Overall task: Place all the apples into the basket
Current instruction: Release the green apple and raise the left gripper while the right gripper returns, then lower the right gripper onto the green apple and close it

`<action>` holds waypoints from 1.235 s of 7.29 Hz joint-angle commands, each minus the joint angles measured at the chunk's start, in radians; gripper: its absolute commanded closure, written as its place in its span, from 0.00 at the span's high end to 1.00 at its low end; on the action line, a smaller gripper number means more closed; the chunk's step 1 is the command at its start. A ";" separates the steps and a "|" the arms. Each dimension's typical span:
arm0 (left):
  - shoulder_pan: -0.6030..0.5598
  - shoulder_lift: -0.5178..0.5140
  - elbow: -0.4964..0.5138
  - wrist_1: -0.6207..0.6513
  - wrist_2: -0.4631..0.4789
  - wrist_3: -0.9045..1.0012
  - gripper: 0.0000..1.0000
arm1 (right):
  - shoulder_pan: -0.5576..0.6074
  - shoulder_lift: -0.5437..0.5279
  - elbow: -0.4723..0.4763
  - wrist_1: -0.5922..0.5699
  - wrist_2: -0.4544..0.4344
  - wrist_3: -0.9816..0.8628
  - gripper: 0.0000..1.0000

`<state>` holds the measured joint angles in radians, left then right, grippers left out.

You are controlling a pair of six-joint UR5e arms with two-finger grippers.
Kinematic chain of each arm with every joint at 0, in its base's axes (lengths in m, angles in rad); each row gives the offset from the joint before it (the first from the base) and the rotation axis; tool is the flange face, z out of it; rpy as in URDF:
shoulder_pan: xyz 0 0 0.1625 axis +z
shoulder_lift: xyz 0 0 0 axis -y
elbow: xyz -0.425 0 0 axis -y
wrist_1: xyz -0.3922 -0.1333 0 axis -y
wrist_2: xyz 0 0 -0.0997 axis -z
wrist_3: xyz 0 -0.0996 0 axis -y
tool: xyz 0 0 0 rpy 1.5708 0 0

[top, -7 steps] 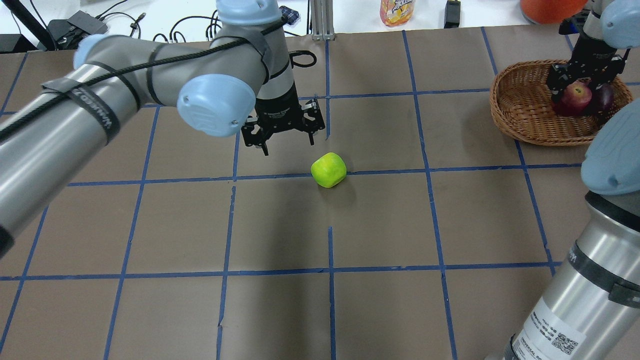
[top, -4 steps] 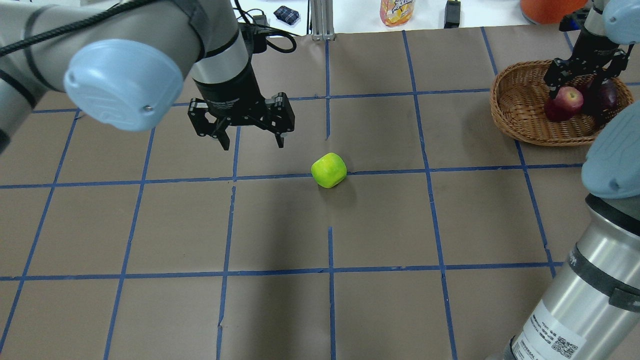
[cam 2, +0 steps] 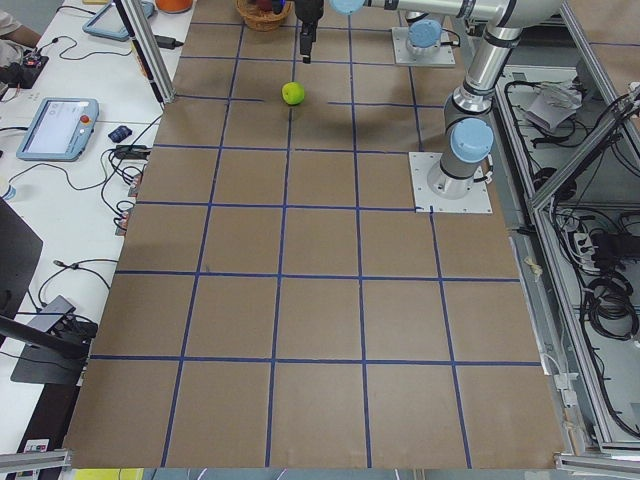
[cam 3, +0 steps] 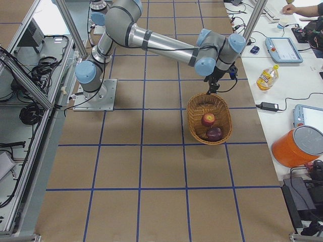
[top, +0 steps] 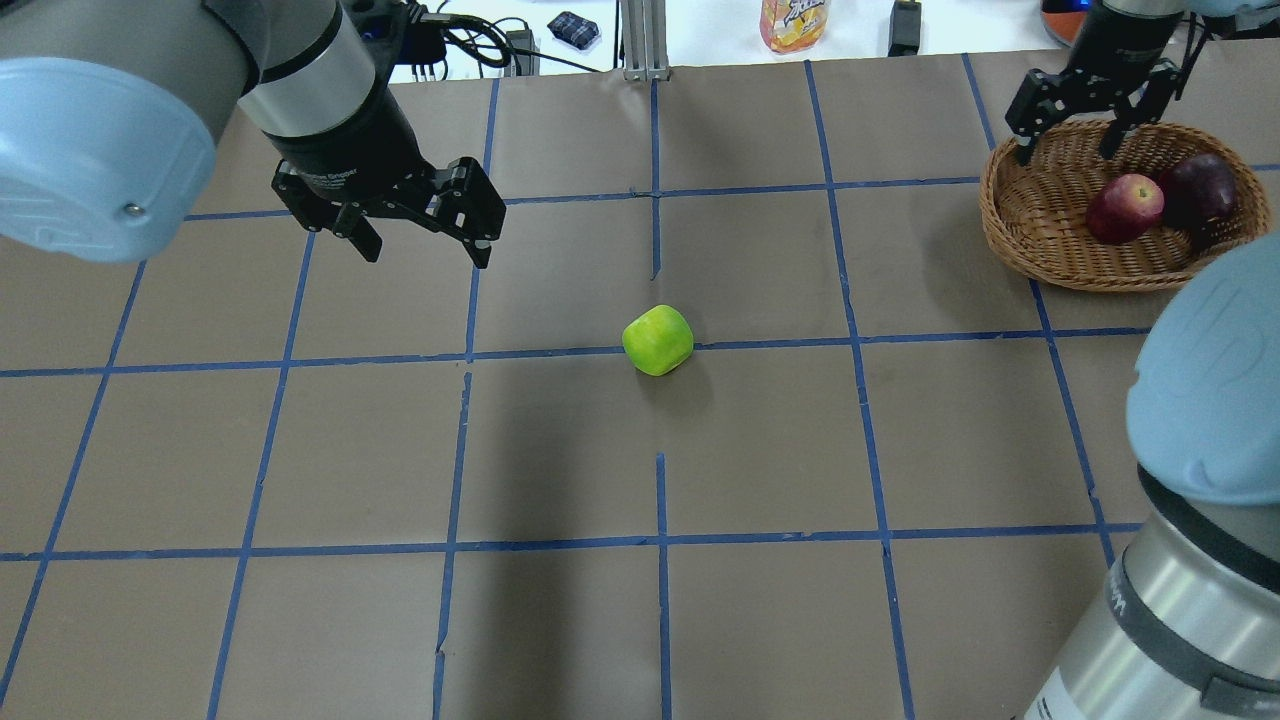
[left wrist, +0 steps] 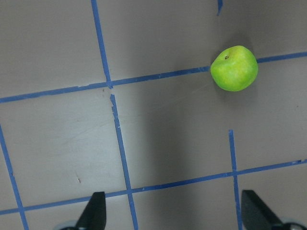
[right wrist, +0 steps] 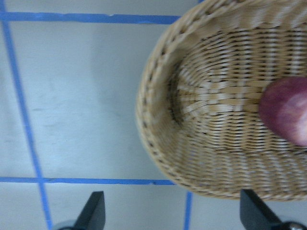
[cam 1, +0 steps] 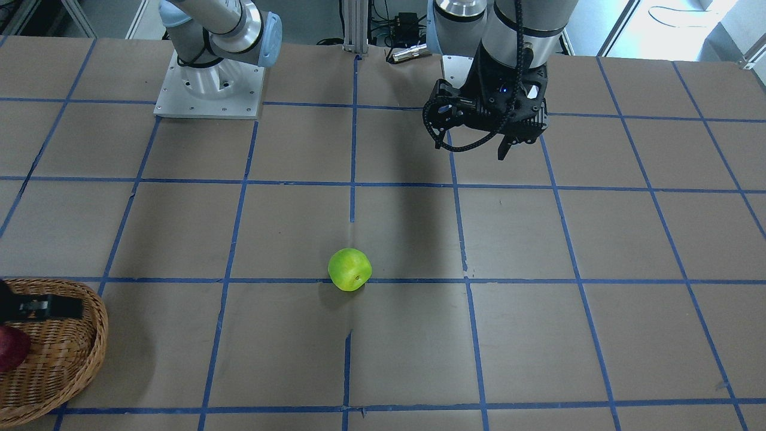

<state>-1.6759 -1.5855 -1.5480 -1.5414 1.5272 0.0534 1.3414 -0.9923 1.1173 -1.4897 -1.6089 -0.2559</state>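
My right gripper grabs the yellow-green apple by its round body (cam 1: 349, 270) next, to put it into the basket.
A yellow-green apple (top: 657, 340) (cam 1: 350, 269) (left wrist: 234, 68) lies alone on a blue tape line near the table's middle. My left gripper (top: 427, 250) (cam 1: 476, 149) (left wrist: 173, 211) hangs open and empty, well to the apple's left and nearer the robot's base. The wicker basket (top: 1010, 230) (cam 3: 194, 116) (right wrist: 158, 124) stands at the far right. A red apple (top: 1125, 208) (cam 3: 208, 119) (right wrist: 288, 115) and a maroon apple (top: 1197, 190) (cam 3: 214, 134) rest inside it. Above the basket's far-left rim, my right gripper (top: 1063, 150) (right wrist: 172, 211) is open and holds nothing.
Beyond the table's far edge stand a juice bottle (top: 793, 22), a black adapter (top: 905, 25) and loose cables. An orange bucket (cam 3: 298, 146) and teach pendants sit on the side bench. My right arm's elbow (top: 1205, 400) fills the lower right of the overhead view.
My right gripper has let go of the red apple, which now rests in the basket, and risen to the far rim. My left gripper moved left, away from the green apple.
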 commanded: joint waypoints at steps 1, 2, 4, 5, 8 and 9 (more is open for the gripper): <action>0.044 0.010 -0.006 0.020 0.027 0.049 1.00 | 0.184 -0.041 0.007 0.058 0.095 0.168 1.00; 0.050 0.013 -0.024 0.018 0.028 0.043 1.00 | 0.285 -0.048 0.019 0.057 0.099 0.219 1.00; 0.058 0.032 -0.033 -0.011 0.028 0.043 1.00 | 0.437 -0.039 0.053 0.039 0.104 0.453 0.99; 0.059 0.033 -0.032 -0.012 0.027 0.043 1.00 | 0.473 -0.038 0.088 -0.004 0.104 0.454 0.97; 0.073 0.033 -0.012 -0.058 0.027 -0.046 1.00 | 0.538 -0.038 0.212 -0.205 0.160 0.400 1.00; 0.073 0.033 -0.012 -0.059 0.027 -0.084 1.00 | 0.551 -0.038 0.257 -0.284 0.178 0.397 1.00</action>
<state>-1.6061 -1.5525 -1.5617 -1.5956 1.5541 0.0105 1.8729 -1.0309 1.3200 -1.6816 -1.4594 0.1550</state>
